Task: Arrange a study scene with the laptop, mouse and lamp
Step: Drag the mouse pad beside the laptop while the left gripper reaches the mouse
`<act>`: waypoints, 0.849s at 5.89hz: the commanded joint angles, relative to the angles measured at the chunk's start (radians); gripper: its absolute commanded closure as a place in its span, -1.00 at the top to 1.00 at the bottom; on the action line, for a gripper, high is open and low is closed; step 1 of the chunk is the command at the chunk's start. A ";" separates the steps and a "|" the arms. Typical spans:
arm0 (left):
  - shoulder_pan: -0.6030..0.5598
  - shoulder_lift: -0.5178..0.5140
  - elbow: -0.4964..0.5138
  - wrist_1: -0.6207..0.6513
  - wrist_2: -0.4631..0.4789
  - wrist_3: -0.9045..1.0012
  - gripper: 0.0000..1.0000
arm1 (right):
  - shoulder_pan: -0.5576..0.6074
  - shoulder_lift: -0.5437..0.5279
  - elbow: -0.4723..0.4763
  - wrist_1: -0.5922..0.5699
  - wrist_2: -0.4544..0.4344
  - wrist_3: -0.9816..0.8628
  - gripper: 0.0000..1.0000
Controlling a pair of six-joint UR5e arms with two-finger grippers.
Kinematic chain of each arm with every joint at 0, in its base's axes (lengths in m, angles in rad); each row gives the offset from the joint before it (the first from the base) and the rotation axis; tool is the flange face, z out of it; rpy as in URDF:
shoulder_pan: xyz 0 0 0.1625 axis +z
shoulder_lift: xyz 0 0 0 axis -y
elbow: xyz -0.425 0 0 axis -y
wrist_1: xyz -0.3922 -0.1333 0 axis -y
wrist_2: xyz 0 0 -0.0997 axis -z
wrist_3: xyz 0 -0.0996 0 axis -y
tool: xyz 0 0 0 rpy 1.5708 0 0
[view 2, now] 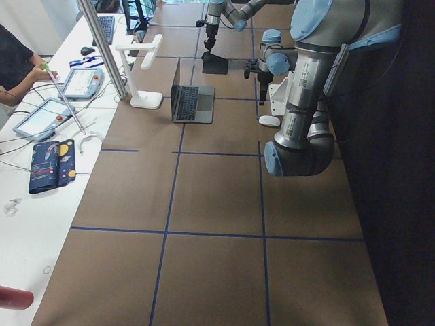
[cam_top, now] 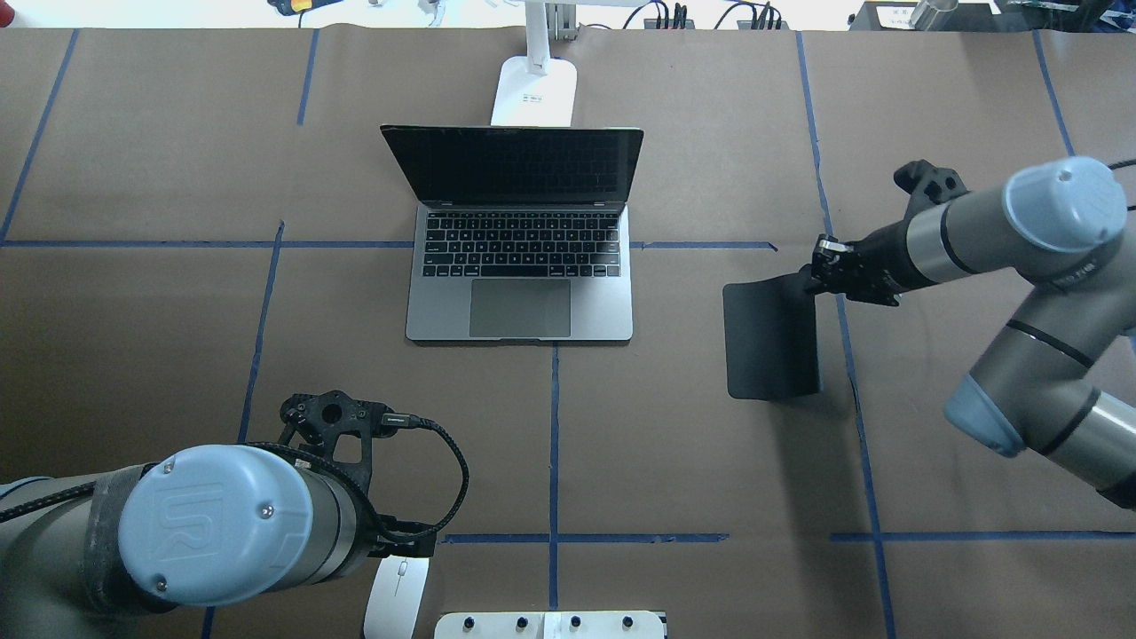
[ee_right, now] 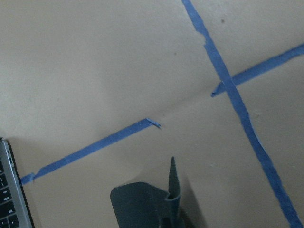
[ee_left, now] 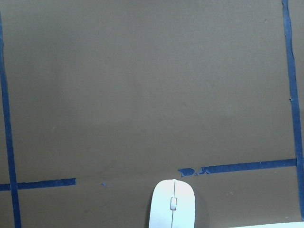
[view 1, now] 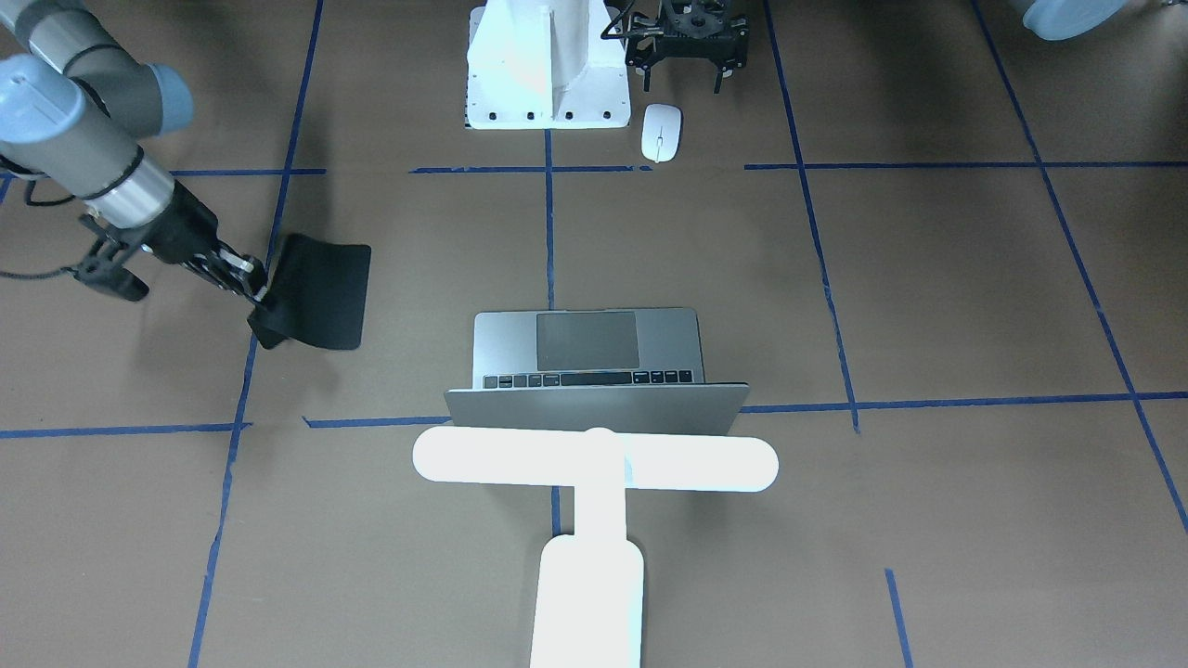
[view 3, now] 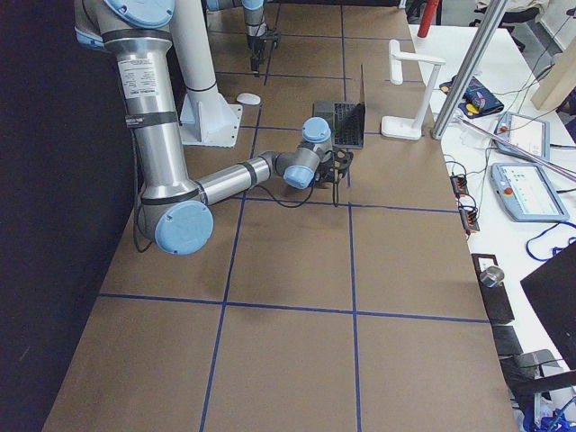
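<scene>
The black pad's edge stops short of the blue tape line beside the laptop, so it's too early for my right gripper to let go. It should keep hold and move about 5 cm toward that tape and about 2 cm up first, to lay the pad beside the laptop across that tape.
The silver-grey laptop stands open at the table's middle, its screen dark. The white T-shaped lamp stands right behind the lid. The white mouse lies on the table next to the robot's pedestal. My left gripper hangs just above and behind the mouse, open and empty. My right gripper is shut on one edge of a flat black pad. That edge is lifted and bent; the rest lies on the table.
The white bolted pedestal stands at the robot's edge beside the mouse. Blue tape lines cross the brown table cover. In the exterior left view a side bench carries tablets and cables.
</scene>
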 commanded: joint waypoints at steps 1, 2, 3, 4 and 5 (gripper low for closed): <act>0.000 0.000 -0.001 0.002 0.002 0.020 0.99 | 0.021 0.141 -0.118 -0.054 0.002 -0.054 -1.00; 0.000 0.001 -0.004 0.003 0.001 0.020 1.00 | 0.027 0.158 -0.151 -0.054 0.002 -0.062 -1.00; 0.000 0.001 0.000 0.003 0.002 0.020 1.00 | 0.027 0.166 -0.160 -0.056 0.000 -0.080 -0.99; 0.000 0.001 0.008 0.000 0.001 0.034 1.00 | 0.027 0.176 -0.160 -0.060 -0.003 -0.079 0.39; 0.000 0.001 0.038 -0.004 -0.007 0.140 0.99 | 0.036 0.177 -0.148 -0.059 -0.001 -0.077 0.99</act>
